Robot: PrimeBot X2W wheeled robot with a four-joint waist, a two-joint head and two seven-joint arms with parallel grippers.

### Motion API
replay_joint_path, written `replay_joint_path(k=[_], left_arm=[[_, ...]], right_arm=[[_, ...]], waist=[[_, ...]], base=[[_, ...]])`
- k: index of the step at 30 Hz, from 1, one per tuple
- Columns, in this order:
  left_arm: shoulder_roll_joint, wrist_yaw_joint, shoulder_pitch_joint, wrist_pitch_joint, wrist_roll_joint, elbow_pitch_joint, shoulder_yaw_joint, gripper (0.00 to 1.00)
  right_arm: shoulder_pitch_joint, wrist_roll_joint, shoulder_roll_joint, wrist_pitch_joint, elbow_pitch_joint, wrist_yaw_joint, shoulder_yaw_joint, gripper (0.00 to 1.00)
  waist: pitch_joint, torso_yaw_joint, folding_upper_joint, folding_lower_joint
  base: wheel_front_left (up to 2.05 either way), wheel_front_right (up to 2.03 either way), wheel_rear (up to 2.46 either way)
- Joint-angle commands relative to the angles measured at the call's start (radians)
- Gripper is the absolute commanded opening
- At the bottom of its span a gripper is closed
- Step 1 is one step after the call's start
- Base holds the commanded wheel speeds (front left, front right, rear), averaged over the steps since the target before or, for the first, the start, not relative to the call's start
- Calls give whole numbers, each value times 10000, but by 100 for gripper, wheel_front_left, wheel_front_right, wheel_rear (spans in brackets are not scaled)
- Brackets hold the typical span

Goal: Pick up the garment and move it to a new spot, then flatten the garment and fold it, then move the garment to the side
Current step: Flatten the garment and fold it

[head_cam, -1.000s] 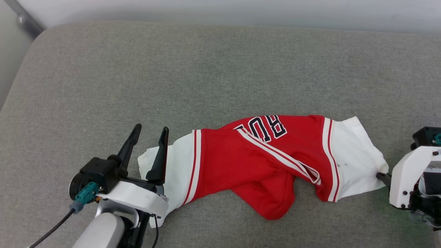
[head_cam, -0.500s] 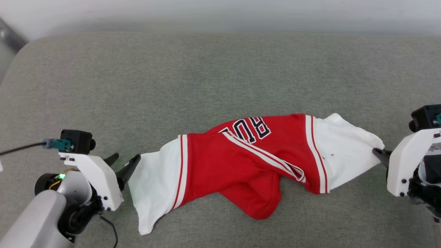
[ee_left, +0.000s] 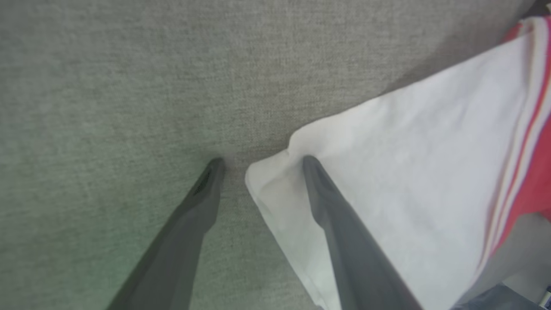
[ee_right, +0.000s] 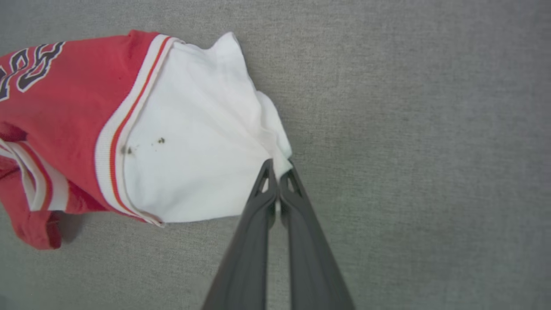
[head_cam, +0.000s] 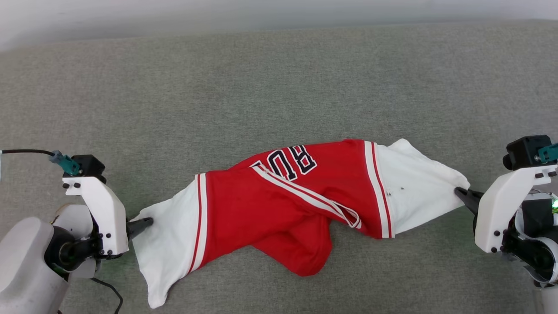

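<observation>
My left gripper pinches the garment by the white sleeve's edge next, where a corner sticks out over empty table and the red body [head_cam: 282, 209] lies twisted.
The garment [head_cam: 279, 209], a red T-shirt with white sleeves and striped trim, lies bunched and twisted on the grey table, stretched from left to right. My right gripper [head_cam: 461, 194] is shut on the outer edge of the right white sleeve [ee_right: 193, 142]; in the right wrist view its fingertips [ee_right: 279, 165] pinch the cloth. My left gripper [head_cam: 144, 223] points at the left sleeve's edge. It stands open [ee_left: 261, 162] in the left wrist view, one finger [ee_left: 327, 206] over the white sleeve [ee_left: 409, 172] and the other finger [ee_left: 202, 198] over bare table.
The grey fabric-covered table [head_cam: 279, 87] spreads wide behind and beside the shirt, with a pale wall [head_cam: 174, 13] along its far edge. A black cable [head_cam: 26, 151] runs off the left wrist camera.
The head camera has shifted. My left arm swung out from over the left sleeve to its outer edge, fingers now pointing at it. The shirt lies more stretched out. The right gripper has kept its hold.
</observation>
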Motion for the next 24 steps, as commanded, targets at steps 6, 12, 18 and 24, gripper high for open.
replay_joint_path(k=[6,12,18,24], left_arm=[[-598,-125,220,-173,222,48,-522,0],[200,24,-673,-1381,1095,-904,-40,0],[547,394,-1923,-2497,2082,-1903,375,0],[391,657,-3655,-3208,2735,-2085,702,0]], right_arm=[[-66,-108,-82,-227,-107,-7,-234,0],[-490,-294,-359,-610,-378,-7,-487,0],[-1620,-580,-846,-892,-644,-7,-902,0],[-3595,-771,-1289,-943,-410,-7,-979,0]], waist=[[-62,-25,-1,2],[-477,256,-1,2],[-908,520,-1,2],[-1084,580,-1,2]], base=[[0,0,0],[0,0,0],[0,0,0],[0,0,0]])
